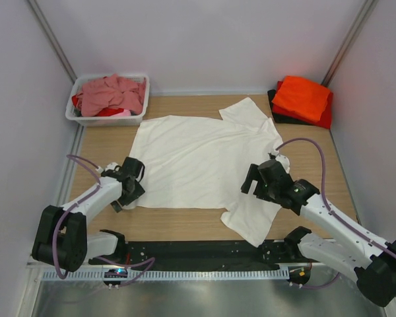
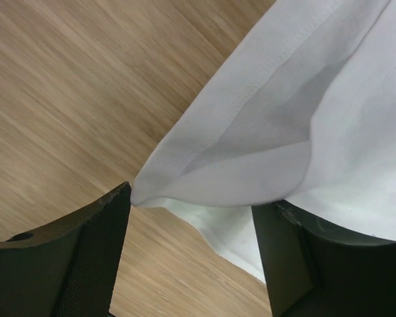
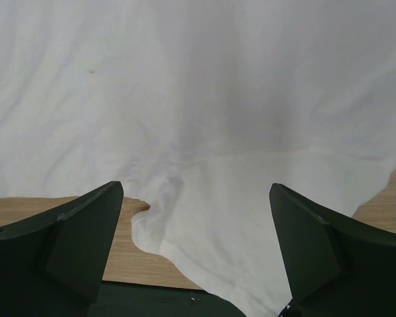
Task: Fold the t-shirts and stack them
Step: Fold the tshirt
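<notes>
My right gripper should next grab the white t-shirt's near sleeve toward the sleeve's open end, to fold its near side over its body.
A large white t-shirt (image 1: pixel 198 162) lies spread flat in the middle of the wooden table, one sleeve at the far side and one at the near right. My left gripper (image 1: pixel 124 198) is open at the shirt's near-left hem corner (image 2: pixel 204 185), which lies folded between the fingers. My right gripper (image 1: pixel 251 185) is open above the near sleeve and armpit (image 3: pixel 211 218). An orange shirt (image 1: pixel 302 97) lies folded on red and black ones at the back right. Dusty-pink shirts (image 1: pixel 111 92) are heaped in the tub.
The white plastic tub (image 1: pixel 107 119) stands at the back left corner. A black strip (image 1: pixel 198 251) runs along the table's near edge between the arm bases. Bare wood (image 2: pixel 66 99) lies left of the shirt. Grey walls close in both sides.
</notes>
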Tool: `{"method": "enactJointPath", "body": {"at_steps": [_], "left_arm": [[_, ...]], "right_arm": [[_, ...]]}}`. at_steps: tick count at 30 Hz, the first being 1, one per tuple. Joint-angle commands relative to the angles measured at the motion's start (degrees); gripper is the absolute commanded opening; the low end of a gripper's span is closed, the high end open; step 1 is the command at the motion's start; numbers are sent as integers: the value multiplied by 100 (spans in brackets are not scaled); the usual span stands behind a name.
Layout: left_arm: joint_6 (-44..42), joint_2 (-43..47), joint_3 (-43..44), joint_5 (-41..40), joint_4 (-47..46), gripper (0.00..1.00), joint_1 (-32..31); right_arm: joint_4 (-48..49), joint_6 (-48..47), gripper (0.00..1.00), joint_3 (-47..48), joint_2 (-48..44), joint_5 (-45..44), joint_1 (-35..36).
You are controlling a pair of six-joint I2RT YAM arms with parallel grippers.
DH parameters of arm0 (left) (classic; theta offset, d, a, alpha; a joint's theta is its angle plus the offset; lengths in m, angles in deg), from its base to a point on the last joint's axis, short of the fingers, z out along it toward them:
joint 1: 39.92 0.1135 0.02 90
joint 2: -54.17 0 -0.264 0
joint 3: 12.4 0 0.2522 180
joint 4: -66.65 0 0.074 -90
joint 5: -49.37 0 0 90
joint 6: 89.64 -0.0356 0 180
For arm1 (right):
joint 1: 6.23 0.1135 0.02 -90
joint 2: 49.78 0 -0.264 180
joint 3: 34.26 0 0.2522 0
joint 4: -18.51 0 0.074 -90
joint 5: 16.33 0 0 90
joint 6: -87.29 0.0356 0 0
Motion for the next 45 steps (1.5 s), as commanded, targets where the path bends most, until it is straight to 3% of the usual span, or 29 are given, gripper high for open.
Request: {"method": "enactJointPath", "body": {"at_steps": [1, 4, 5, 7, 8, 12, 15, 18, 25, 29, 32, 36, 41, 45], "left_arm": [[126, -72, 77, -407, -172, 72, 34], [100, -81, 94, -416, -190, 53, 34], [91, -89, 103, -416, -207, 40, 34], [48, -72, 94, -364, -242, 30, 34], [39, -63, 77, -355, -269, 19, 34], [-49, 112, -2, -284, -366, 0, 34], [-67, 262, -73, -258, -418, 0, 34], [-102, 438, -161, -240, -480, 0, 34], [-234, 447, -161, -117, -550, 0, 43], [-313, 578, -222, -56, -629, 0, 43], [-400, 710, -275, 23, -691, 0, 61], [-506, 807, -354, 173, -814, 0, 113], [-559, 851, -372, 261, -849, 0, 148], [-559, 921, -424, 313, -875, 0, 149]], "right_arm": [[126, -78, 100, 183, -46, -93, -55], [-110, -148, 100, 165, -55, -102, -379], [-163, -166, 100, 165, -64, 107, -703], [-164, -192, 100, 26, -178, 537, -1047], [-146, -183, 100, -28, -204, 766, -1179], [-487, -534, 100, -90, 163, 1470, -1208], [-621, -80, 99, -89, 472, 1410, -609], [-760, 613, 99, -81, 533, 1216, 426], [-2097, 1747, 90, 113, 578, -197, 2095], [-1519, 2381, 83, -545, 472, 441, 2483], [-1578, 2855, 80, -810, 542, 190, 2800], [-1457, 3086, 75, -1073, 489, 223, 2836], [-1166, 2955, 67, -1083, 1166, 215, 2880], [-1446, 2963, 39, -732, 1211, -66, 3003]]}}
